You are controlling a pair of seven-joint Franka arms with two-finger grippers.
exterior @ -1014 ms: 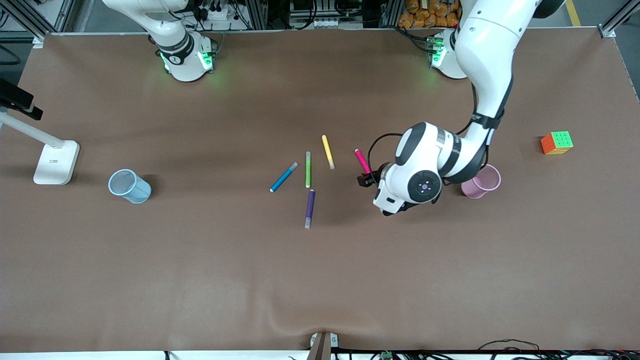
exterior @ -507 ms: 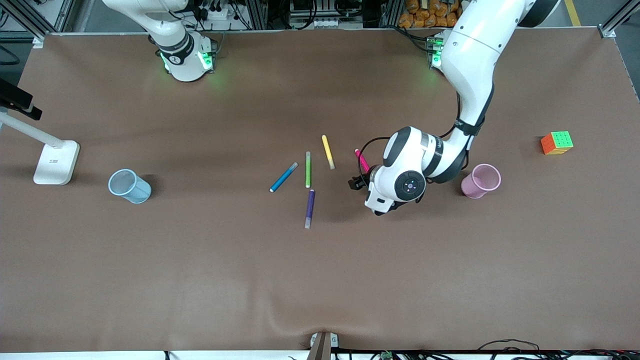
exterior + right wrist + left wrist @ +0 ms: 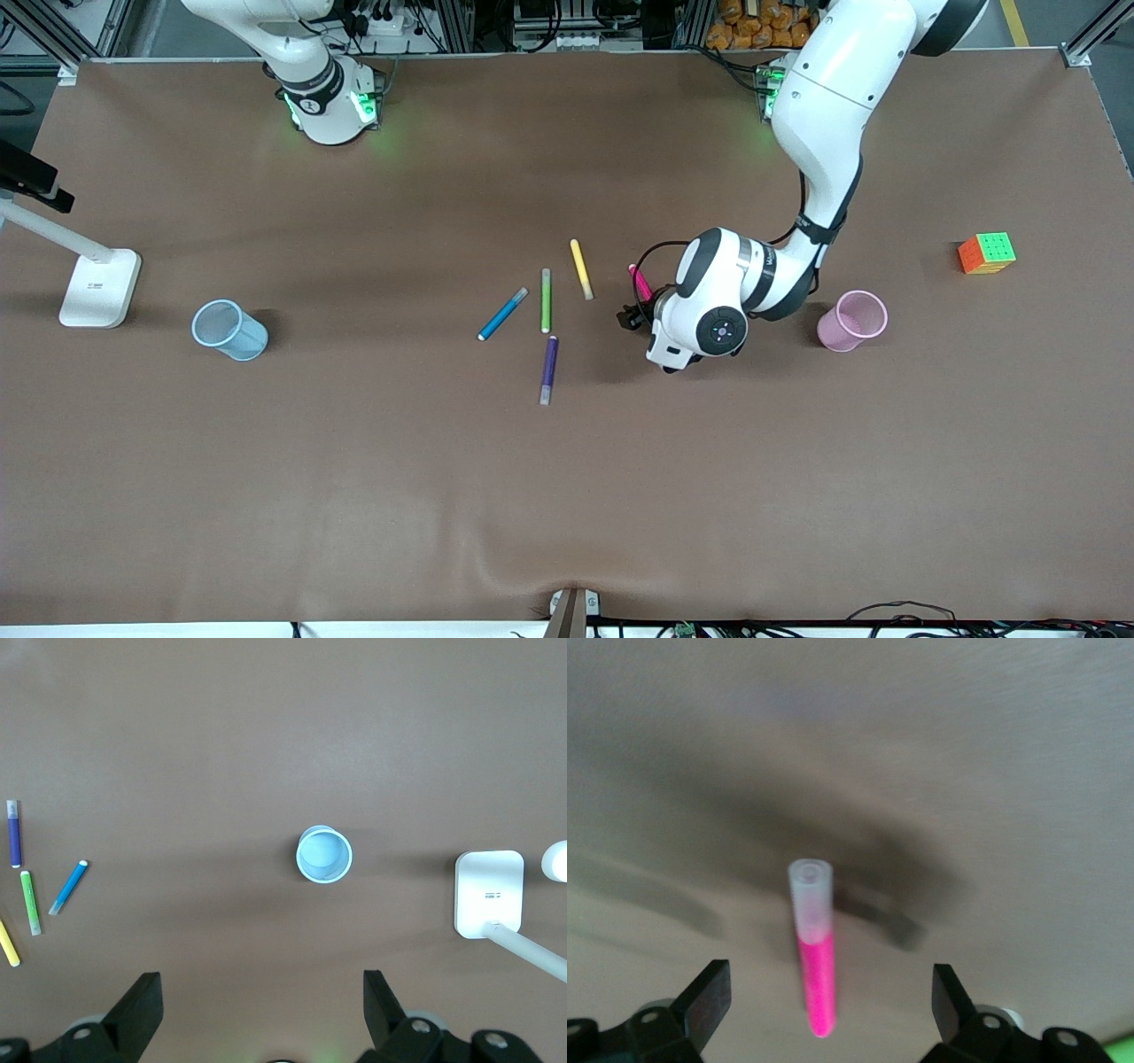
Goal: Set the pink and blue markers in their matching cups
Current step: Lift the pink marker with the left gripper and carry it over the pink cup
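My left gripper grabs the marker by its pink body next, so the pink marker's pale cap stays free on the way to the matching cup.
The pink marker lies on the table, partly covered by my left hand; in the left wrist view it lies between the open fingers, pale cap pointing away. My left gripper is open and empty just above it. The pink cup stands upright beside the left hand, toward the left arm's end. The blue marker lies mid-table and shows in the right wrist view. The blue cup stands upright toward the right arm's end, seen from above. My right gripper is open, empty, high over the table.
A green pen, a yellow pen and a dark purple pen lie close to the blue marker. A colour cube sits toward the left arm's end. A white lamp base stands near the blue cup.
My left hand has moved away from the pink cup and over the pink marker, covering more of it. The pink cup now shows whole. The right arm has not moved.
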